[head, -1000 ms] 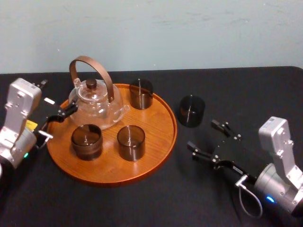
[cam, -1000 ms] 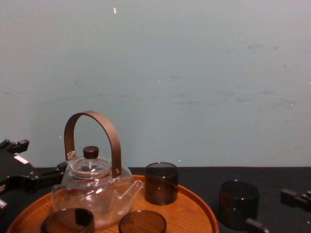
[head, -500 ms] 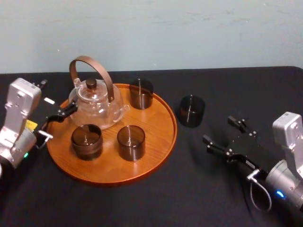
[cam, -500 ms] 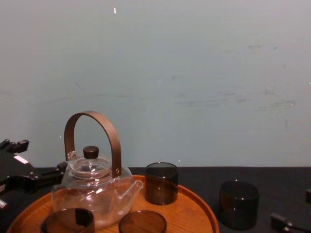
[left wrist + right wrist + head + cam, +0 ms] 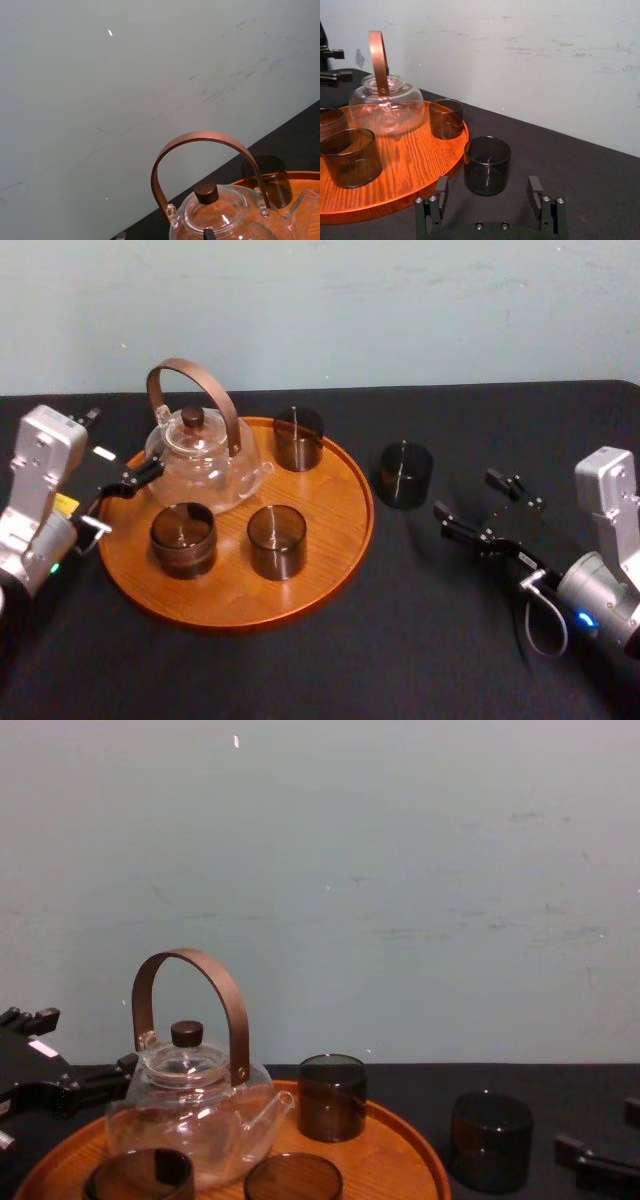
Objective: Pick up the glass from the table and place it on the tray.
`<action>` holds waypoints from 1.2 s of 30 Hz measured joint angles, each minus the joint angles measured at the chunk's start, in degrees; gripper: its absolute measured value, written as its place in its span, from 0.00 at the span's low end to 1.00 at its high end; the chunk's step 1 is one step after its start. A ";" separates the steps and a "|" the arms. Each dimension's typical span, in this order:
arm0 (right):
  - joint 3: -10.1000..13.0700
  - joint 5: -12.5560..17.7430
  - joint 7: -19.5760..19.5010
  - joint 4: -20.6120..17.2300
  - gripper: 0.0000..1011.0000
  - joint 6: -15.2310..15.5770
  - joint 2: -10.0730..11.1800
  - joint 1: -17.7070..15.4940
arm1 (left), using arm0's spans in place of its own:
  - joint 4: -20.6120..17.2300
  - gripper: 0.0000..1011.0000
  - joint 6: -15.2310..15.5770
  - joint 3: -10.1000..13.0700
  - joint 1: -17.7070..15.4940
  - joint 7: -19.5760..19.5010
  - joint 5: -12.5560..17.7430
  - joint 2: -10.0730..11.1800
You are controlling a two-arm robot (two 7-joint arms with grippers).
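My right gripper grabs the glass by its sides next. That leaves the dark smoked glass's open rim (image 5: 492, 1106) free as the glass goes onto the tray (image 5: 400, 1152).
The dark smoked glass (image 5: 404, 475) stands upright on the black table (image 5: 450, 640), just right of the round wooden tray (image 5: 335, 502). My right gripper (image 5: 466, 494) is open, a short way right of the glass and pointing at it, touching nothing. In the right wrist view the glass (image 5: 487, 165) sits just ahead of the open fingers (image 5: 536, 192), centred between them, with the tray (image 5: 415, 150) beside it. The chest view shows the glass (image 5: 490, 1140) beside the tray (image 5: 400, 1152). My left gripper (image 5: 122, 500) is parked open at the tray's left edge.
On the tray stand a glass teapot (image 5: 205, 455) with a brown arched handle and three more dark glasses (image 5: 298, 438), (image 5: 277, 540), (image 5: 183, 538). A pale wall rises behind the table. The tray's right side has bare wood.
My right gripper has moved right and then farther back, staying open, and now lines up with the glass. Glass, tray and left arm have not moved.
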 joint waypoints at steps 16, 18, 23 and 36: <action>-2.38 -0.81 0.80 7.90 0.99 0.80 -1.89 7.10 | 0.00 0.99 0.00 0.00 0.00 0.00 0.00 0.00; -2.57 -0.94 0.84 8.50 0.99 0.87 -2.02 7.63 | 0.00 0.99 0.00 0.00 0.00 0.00 0.00 0.00; -3.51 -1.87 0.94 10.63 0.99 1.49 -2.52 9.80 | 0.00 0.99 0.00 0.00 0.00 0.00 0.00 0.00; -5.80 -3.85 1.17 14.70 0.99 2.57 -3.98 14.14 | 0.00 0.99 0.00 0.00 0.00 0.00 0.00 0.00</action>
